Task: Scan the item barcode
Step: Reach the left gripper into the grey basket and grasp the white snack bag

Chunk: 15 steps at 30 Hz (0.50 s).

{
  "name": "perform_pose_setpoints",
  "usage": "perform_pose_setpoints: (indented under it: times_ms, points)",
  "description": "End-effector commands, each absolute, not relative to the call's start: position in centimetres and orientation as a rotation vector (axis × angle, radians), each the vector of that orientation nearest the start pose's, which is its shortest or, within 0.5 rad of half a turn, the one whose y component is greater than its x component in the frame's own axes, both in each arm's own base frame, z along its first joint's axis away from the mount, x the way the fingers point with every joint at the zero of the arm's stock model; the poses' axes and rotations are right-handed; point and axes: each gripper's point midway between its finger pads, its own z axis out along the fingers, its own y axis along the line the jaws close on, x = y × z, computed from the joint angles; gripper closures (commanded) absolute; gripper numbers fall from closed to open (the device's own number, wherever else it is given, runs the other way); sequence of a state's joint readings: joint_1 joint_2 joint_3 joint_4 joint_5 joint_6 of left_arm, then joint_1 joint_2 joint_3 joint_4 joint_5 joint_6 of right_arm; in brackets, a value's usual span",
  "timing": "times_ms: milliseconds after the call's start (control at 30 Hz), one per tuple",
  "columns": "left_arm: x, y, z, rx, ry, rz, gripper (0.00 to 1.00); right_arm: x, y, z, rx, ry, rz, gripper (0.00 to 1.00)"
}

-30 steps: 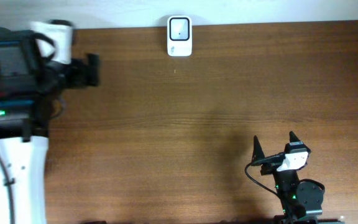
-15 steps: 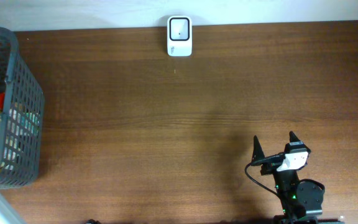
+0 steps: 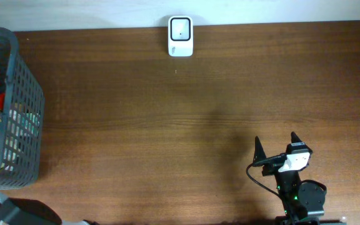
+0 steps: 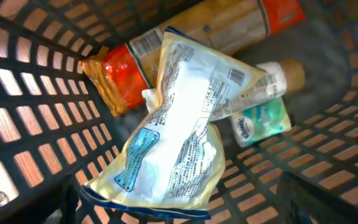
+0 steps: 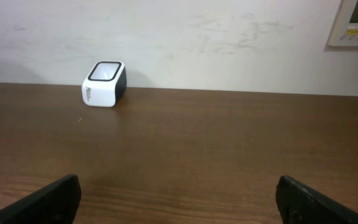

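Note:
My left gripper grabs the yellow-white pouch across its narrow middle (image 4: 185, 122) next, since that leaves the barcode corner exposed to scan.
The white barcode scanner (image 3: 180, 36) stands at the table's far edge; in the right wrist view this scanner (image 5: 104, 83) is far ahead on the left. In the left wrist view, a yellow-white pouch (image 4: 179, 124) with a printed barcode (image 4: 236, 76) lies on top of the items inside the black mesh basket (image 4: 30, 93). My left gripper (image 4: 179, 190) hangs open just above the pouch's lower edge, holding nothing. My right gripper (image 3: 275, 139) rests open and empty near the front right of the table.
Under the pouch lie an orange packet (image 4: 114, 74), a brown-capped bottle (image 4: 272, 78) and a teal-white pack (image 4: 260, 121). The basket (image 3: 27, 100) stands at the table's left edge. Part of the left arm (image 3: 17, 212) shows at the front left corner.
The left arm, which covered the basket a second ago, has left that spot in the overhead view, and the basket now shows. The right arm has not moved.

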<state>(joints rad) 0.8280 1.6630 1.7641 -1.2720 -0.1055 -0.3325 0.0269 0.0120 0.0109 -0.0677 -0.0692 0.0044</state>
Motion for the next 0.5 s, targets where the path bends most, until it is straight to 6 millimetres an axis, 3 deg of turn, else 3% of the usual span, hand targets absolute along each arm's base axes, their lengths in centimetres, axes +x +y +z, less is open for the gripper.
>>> perform_pose_setpoints:
  times_ms: [0,467]
  points:
    - [24.2,29.7,21.9,-1.527,2.367,0.297,0.01,24.5,2.1,15.7,-0.07,1.643,0.099,0.01]
    - [24.9,31.3,15.5,-1.553,2.529,0.303,0.0,24.5,2.1,15.7,-0.07,1.643,0.099,0.01]
